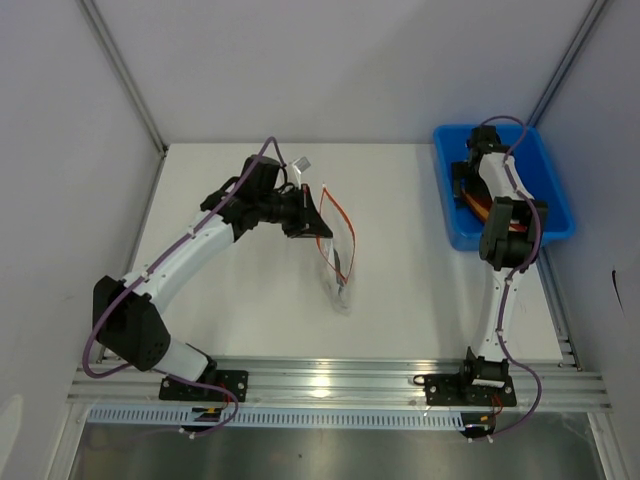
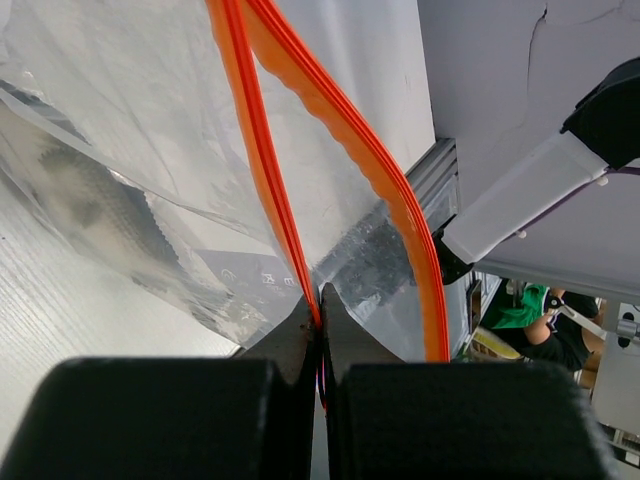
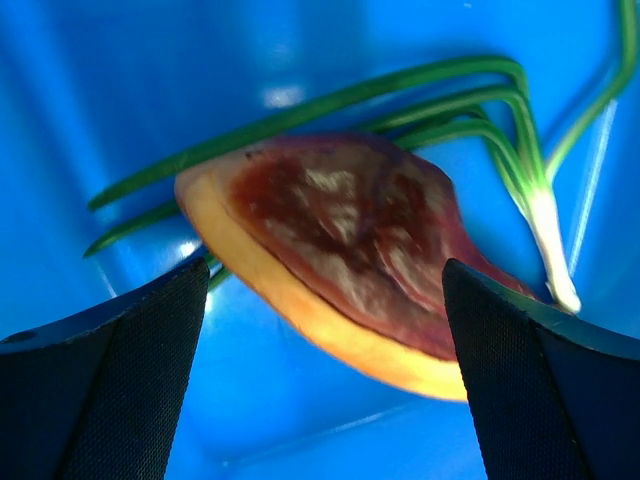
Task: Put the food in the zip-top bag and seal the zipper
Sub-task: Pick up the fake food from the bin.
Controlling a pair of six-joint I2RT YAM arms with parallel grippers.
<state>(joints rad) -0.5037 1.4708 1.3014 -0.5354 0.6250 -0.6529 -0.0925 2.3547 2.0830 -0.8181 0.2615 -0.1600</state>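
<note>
My right gripper will grab the orange bun-like piece [image 3: 340,260] by its orange edge near one end; its other end stays free to enter the bag's opening.
The clear zip-top bag [image 1: 338,255] lies mid-table with its orange-red zipper [image 1: 340,222] spread open. My left gripper [image 1: 308,216] is shut on one lip of the zipper [image 2: 262,165]; the other lip [image 2: 390,200] stands apart, so the mouth gapes. A grey-brown fish-like piece [image 2: 95,195] shows inside the bag. My right gripper [image 1: 465,185] is open, down in the blue tray [image 1: 555,190]. Its fingers [image 3: 130,350] straddle the orange bun-like piece [image 3: 340,260] with dark red top. Green leaf strips [image 3: 450,110] lie behind the bun.
The blue tray's floor [image 3: 100,90] surrounds the right gripper closely. Grey walls enclose the table; an aluminium rail [image 1: 340,380] runs along the near edge.
</note>
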